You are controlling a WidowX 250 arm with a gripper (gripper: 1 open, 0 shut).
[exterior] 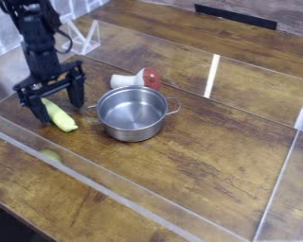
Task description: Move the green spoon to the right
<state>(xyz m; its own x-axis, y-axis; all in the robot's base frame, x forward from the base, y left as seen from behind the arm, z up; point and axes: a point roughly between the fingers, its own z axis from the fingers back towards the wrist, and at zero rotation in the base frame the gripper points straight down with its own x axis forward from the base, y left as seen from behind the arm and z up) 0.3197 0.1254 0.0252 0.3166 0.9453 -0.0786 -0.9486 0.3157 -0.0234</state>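
Observation:
Next, my gripper grabs the green spoon by its thick yellow-green handle.
The green spoon lies on the wooden table left of the steel pot; only its thick yellow-green handle shows, the upper end sits under my fingers. My gripper hangs directly over the spoon's upper end, open, its two black fingers spread wide on either side of the handle. Nothing is held between them. Whether the fingertips touch the table I cannot tell.
A red-capped mushroom toy lies just behind the pot. A clear acrylic wall surrounds the work area, with a low front edge at the lower left. Bare wood extends right of the pot.

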